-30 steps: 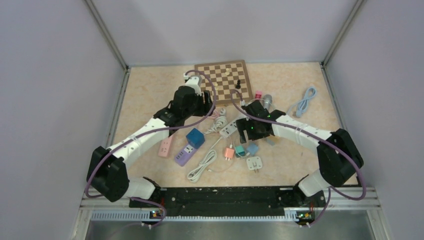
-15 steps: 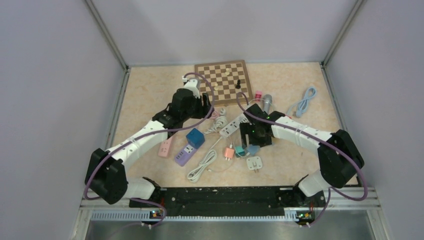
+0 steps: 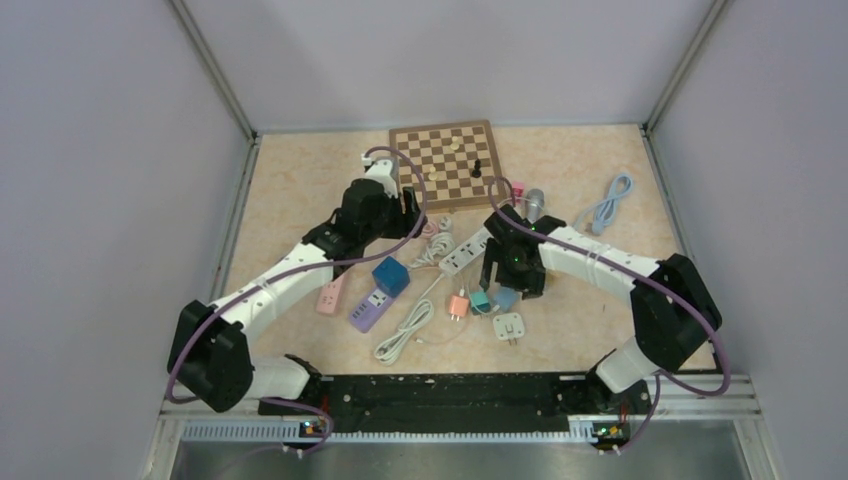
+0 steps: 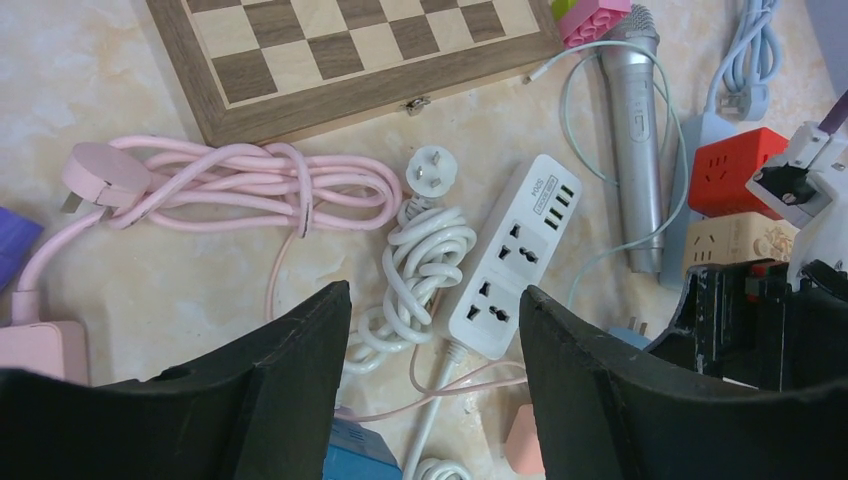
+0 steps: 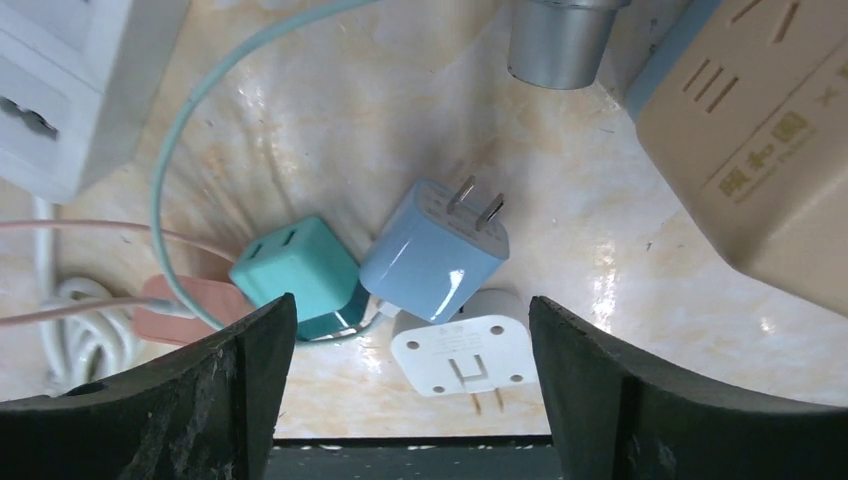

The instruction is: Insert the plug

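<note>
I will grab the light blue two-pin plug by the sides of its body with my right gripper. The pins stay free, so I can hand the plug to my left gripper for insertion.
A white power strip [image 3: 462, 255] lies mid-table with its sockets facing up, beside its coiled white cord [image 4: 425, 260] and round white plug [image 4: 431, 172]. My left gripper [image 4: 432, 300] hovers open above the strip [image 4: 517, 255] and the cord, holding nothing. My right gripper [image 5: 410, 305] hangs open over a cluster of small plugs. Between its fingers lie a light blue two-pin plug [image 5: 435, 250], a teal one [image 5: 295, 265] and a white one [image 5: 462, 345]. None of them is touched. In the top view the right gripper [image 3: 505, 275] is just right of the strip.
A chessboard [image 3: 447, 160] sits at the back. A pink cord [image 4: 230, 185], microphone [image 4: 635, 150], red cube socket [image 4: 735, 170] and beige cube socket [image 5: 760, 150] crowd the strip. A blue cube [image 3: 390, 275], purple strip [image 3: 371, 309], pink strip [image 3: 331, 292] and salmon plug [image 3: 458, 306] lie nearer.
My right gripper has shifted a little toward the near side, over the small plugs, with its jaws staying wide. The left arm has drawn slightly back and left.
</note>
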### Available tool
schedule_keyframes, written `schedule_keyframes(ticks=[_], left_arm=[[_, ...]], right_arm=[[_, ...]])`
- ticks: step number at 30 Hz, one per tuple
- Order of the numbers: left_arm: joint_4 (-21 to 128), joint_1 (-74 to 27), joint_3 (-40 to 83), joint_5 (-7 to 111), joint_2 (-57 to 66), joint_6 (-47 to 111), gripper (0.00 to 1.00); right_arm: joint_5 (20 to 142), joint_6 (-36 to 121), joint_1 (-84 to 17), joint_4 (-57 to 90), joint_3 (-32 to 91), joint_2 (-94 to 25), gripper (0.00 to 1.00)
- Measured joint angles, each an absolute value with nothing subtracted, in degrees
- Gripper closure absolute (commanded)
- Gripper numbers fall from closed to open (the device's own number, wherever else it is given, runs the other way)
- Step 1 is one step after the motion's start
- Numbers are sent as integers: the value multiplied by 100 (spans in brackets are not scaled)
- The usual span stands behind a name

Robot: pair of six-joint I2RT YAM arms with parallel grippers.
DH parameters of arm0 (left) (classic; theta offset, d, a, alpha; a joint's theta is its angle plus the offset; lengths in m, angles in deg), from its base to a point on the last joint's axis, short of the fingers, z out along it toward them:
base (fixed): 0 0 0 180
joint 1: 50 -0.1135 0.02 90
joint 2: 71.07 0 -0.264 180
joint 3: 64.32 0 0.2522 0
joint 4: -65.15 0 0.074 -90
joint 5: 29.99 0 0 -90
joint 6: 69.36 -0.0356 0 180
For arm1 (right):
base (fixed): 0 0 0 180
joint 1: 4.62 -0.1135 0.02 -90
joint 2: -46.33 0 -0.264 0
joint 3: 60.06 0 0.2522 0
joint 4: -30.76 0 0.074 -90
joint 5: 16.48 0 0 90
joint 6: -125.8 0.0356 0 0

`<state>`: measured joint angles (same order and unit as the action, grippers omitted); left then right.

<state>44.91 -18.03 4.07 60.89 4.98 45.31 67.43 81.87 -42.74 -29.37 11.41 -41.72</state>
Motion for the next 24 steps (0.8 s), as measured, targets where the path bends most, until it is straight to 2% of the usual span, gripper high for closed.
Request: schedule_keyframes(ticks=[5, 10, 19, 20, 24], left_arm=[[4403, -1805, 407, 6087, 334, 4633, 33], [4386, -1805, 309, 5919, 142, 4775, 33], [4390, -1805, 191, 5580, 92, 4998, 34], [4390, -1805, 191, 5552, 92, 5020, 34], [4390, -1805, 189, 5460, 92, 5075, 34]], right_arm=[[6536, 9306, -4274, -3014, 1207, -4170, 25], [6416, 10460, -4274, -2946, 686, -3923, 33], [6302, 11282, -4274, -2542, 466, -4122, 48], [6247, 11328, -4274, -2483, 455, -4174, 51], [6151, 11408, -4274, -2393, 396, -4259, 75]])
